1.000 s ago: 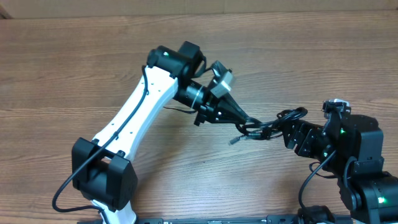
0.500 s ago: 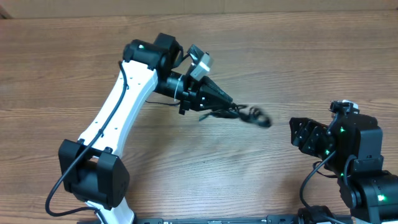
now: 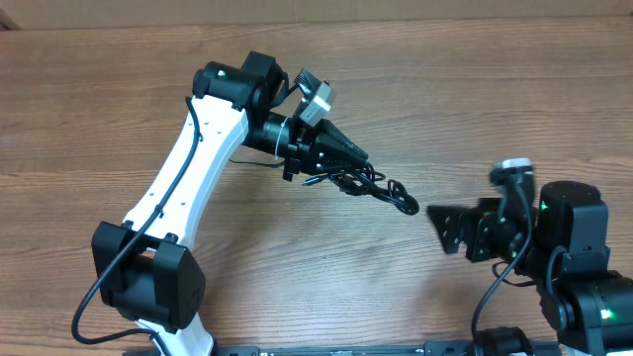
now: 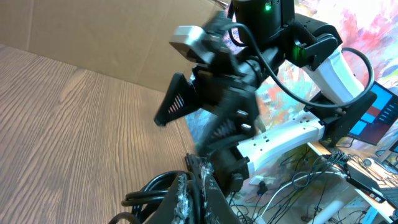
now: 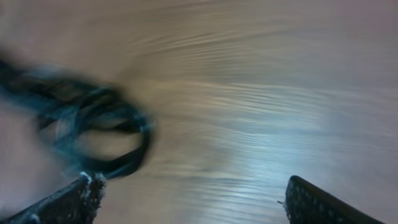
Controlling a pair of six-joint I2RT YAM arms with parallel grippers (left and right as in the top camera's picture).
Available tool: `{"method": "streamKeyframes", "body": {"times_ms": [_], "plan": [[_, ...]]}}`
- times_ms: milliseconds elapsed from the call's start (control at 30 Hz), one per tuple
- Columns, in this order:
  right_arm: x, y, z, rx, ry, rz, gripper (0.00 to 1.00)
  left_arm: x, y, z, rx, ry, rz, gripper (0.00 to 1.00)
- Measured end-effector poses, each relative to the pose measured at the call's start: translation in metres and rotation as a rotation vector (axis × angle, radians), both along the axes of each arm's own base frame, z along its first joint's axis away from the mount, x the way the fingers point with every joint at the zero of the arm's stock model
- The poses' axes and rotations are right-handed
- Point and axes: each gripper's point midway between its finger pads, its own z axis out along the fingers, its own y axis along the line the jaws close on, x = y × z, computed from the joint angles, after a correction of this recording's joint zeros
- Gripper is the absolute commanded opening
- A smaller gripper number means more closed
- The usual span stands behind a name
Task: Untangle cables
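My right gripper grabs the cables by the free looped end (image 3: pixel 401 197) (image 5: pixel 122 135) next, which leaves my left gripper's end free to regrasp and untangle.
The cables (image 3: pixel 371 185) are a bunch of thin black cords hanging from my left gripper (image 3: pixel 354 165) over the middle of the wooden table. The left gripper is shut on them, and its wrist view shows black loops (image 4: pixel 160 190) beside the closed fingertips (image 4: pixel 200 186). My right gripper (image 3: pixel 447 225) is open and empty, a short way right of the bunch's free end (image 3: pixel 406 206). In the blurred right wrist view the cable loops (image 5: pixel 93 134) lie at the left, ahead of the wide-open fingers (image 5: pixel 189 196).
The wooden table (image 3: pixel 495 89) stretches on all sides. A brown cardboard wall (image 3: pixel 297 10) runs along the far edge. The right arm's base (image 3: pixel 579 287) stands at the lower right.
The right gripper let go of the cables and opened, then reached left again. The left gripper carried the bunch up and to the left; the bunch now hangs loose from it.
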Motion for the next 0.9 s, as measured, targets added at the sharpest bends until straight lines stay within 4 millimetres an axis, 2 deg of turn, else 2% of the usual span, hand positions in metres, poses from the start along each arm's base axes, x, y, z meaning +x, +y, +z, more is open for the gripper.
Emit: {"method": "streamKeyframes", "body": {"times_ms": [67, 167, 300, 533, 900], "plan": [[-0.010, 0.022, 0.008, 0.020, -0.058, 0.192, 0.95, 0.000, 0.000, 0.000, 0.001, 0.002, 0.000, 0.04], [-0.020, 0.041, 0.018, 0.040, -0.146, 0.381, 0.95, -0.002, -0.001, 0.000, 0.003, 0.010, -0.006, 0.04], [-0.029, 0.054, 0.028, 0.055, -0.227, 0.519, 0.96, -0.012, -0.010, 0.001, 0.000, 0.013, -0.040, 0.04], [-0.036, 0.061, 0.033, 0.069, -0.271, 0.596, 0.96, -0.031, -0.028, 0.001, -0.007, -0.001, -0.109, 0.04], [-0.040, 0.065, 0.034, 0.076, -0.291, 0.639, 0.95, -0.035, -0.033, 0.001, -0.016, -0.020, -0.127, 0.04]]}}
